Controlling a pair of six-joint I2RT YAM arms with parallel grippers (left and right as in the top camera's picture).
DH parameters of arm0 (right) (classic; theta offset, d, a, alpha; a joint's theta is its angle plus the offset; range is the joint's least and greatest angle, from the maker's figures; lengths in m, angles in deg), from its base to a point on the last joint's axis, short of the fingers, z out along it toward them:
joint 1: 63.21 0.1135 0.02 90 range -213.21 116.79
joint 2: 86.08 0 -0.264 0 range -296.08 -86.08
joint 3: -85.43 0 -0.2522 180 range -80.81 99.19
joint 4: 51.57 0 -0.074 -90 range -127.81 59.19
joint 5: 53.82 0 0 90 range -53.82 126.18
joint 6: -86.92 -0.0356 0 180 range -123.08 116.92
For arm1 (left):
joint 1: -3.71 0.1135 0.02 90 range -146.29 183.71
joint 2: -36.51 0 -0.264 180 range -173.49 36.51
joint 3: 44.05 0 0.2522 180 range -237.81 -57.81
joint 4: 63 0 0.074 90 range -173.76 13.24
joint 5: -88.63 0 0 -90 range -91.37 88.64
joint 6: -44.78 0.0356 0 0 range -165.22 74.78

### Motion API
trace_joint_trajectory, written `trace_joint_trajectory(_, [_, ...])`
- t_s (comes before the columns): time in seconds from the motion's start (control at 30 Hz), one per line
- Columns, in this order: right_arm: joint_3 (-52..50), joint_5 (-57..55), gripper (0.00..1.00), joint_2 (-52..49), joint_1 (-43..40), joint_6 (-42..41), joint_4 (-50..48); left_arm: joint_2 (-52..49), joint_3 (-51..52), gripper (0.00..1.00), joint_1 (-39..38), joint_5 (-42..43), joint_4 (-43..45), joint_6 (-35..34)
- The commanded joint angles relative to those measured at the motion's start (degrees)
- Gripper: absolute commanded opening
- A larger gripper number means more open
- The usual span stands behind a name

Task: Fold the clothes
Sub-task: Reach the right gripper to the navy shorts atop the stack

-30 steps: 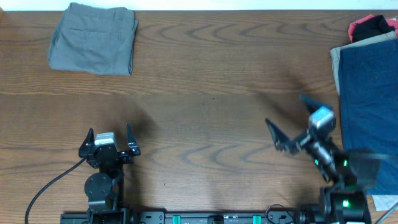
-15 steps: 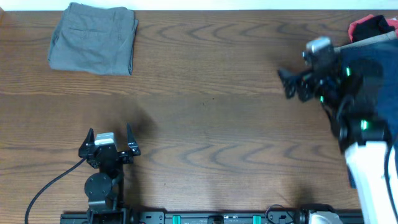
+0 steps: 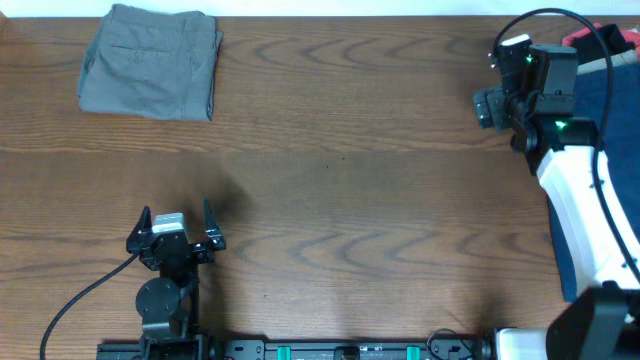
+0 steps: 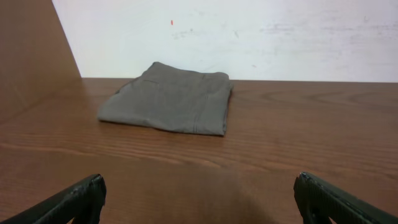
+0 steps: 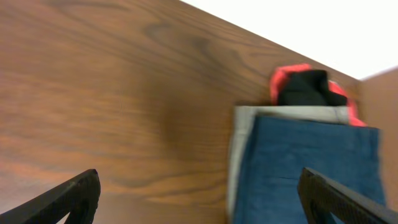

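Next, my right gripper grabs only the navy pair by its edge facing the open table, to pull it off the beige pair for folding.
A folded grey-green pair of shorts [image 3: 150, 62] lies at the far left of the table and also shows in the left wrist view [image 4: 171, 99]. A dark navy-blue pair [image 3: 622, 130] lies flat at the right edge on top of a beige pair, whose edge shows in the right wrist view [image 5: 239, 162]. My right gripper [image 3: 488, 105] is open and empty above the table, just left of that pile; its jaws [image 5: 199, 205] straddle the left edge of the navy pair [image 5: 311, 168]. My left gripper [image 3: 175, 222] is open and empty near the front left, its jaws [image 4: 202, 205] wide apart.
A red and black garment [image 5: 305, 87] lies bunched at the far right corner behind the navy pair. A white wall [image 4: 249, 31] runs along the table's far edge. A black cable [image 3: 70, 300] trails from the left arm's gripper.
My right arm has swung from the front right up to the far right, next to the pile of shorts. The left arm and the grey-green shorts have not moved.
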Motion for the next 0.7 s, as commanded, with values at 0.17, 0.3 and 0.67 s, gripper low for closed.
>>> trace_joint_trajectory(0.17, [1.2,-8.7,0.99,-10.7,-8.5,0.8,-5.3,0.4,1.4,0.98,0.3,-1.5,-1.6,-0.3])
trace_joint_trajectory(0.3, [1.2,-8.7,0.99,-15.2,-11.3,0.6,-9.4,0.4,1.4,0.98,0.3,-1.5,-1.6,-0.3])
trace_joint_trajectory(0.67, [1.2,-8.7,0.93,-25.0,-14.5,0.6,-18.7,0.4,1.4,0.98,0.3,-1.5,-1.6,-0.3])
